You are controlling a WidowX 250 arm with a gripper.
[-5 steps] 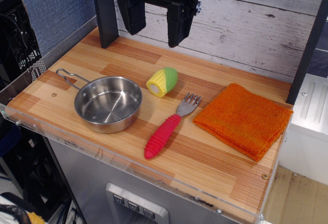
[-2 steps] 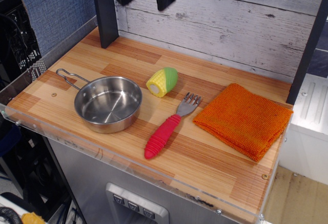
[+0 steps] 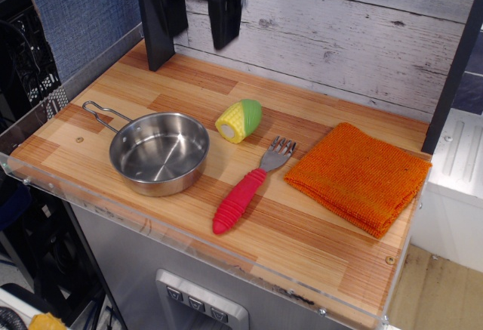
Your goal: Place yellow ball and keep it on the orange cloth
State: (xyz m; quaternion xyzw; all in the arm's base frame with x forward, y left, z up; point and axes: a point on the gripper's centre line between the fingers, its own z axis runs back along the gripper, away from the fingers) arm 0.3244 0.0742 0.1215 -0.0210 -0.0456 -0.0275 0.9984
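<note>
My gripper grabs the yellow toy corn cob by its green end (image 3: 250, 114) next, to place it on the orange cloth (image 3: 358, 176).
The yellow ball (image 3: 239, 121), a stubby toy corn cob with a green end, lies on the wooden table (image 3: 189, 81) near its middle, just behind the fork's tines. The orange cloth (image 3: 358, 176) lies folded flat at the right side of the table, with nothing on it. My gripper (image 3: 198, 29) hangs high at the back left, in front of the plank wall, blurred by motion. Its two dark fingers (image 3: 226, 19) point down and stand apart with nothing between them. It is well above and to the back left of the corn.
A steel pan (image 3: 159, 152) with a wire handle sits at the left front. A red-handled fork (image 3: 247, 188) lies between pan and cloth. A dark post (image 3: 154, 20) stands at the back left, another (image 3: 456, 66) at the right. A clear plastic lip edges the front.
The gripper rose from the back centre to the top edge, then came back down, shifting left toward the back left post. The corn, cloth, pan and fork have not moved.
</note>
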